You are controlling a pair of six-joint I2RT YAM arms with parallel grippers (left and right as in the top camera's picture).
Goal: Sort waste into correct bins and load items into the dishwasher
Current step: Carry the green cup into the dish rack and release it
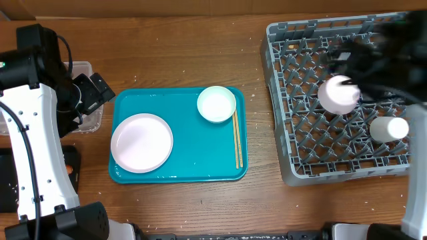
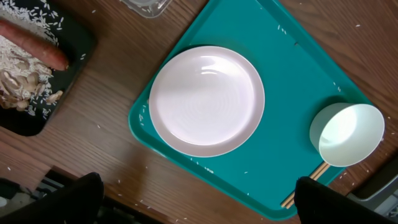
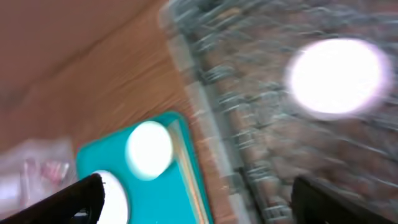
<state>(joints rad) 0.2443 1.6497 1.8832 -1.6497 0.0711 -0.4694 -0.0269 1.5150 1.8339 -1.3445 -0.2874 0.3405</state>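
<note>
My right gripper pinches the smaller white dish's plate-facing rim next. That leaves the dish's bottom free to load tilted into the rack (image 1: 287,133).
A large white plate (image 1: 141,143), a smaller white dish (image 1: 216,104) and wooden chopsticks (image 1: 237,139) lie on the teal tray (image 1: 187,167). The grey dish rack (image 1: 287,133) holds another white dish (image 1: 338,93) and a small cup (image 1: 389,129). My left gripper (image 2: 199,211) is open and empty, above the tray's left edge, looking down on the plate (image 2: 206,99) and dish (image 2: 347,134). My right gripper (image 3: 208,205) is open and empty over the rack, in a blurred view. The black tray (image 2: 81,56) holds a carrot (image 2: 34,43) and rice scraps (image 2: 18,68).
The clear tub (image 1: 85,70) stands at the far left behind my left arm; something red shows in it in the right wrist view (image 3: 46,169). Rice grains are scattered on the wooden table (image 1: 180,60). A cardboard wall runs along the back.
</note>
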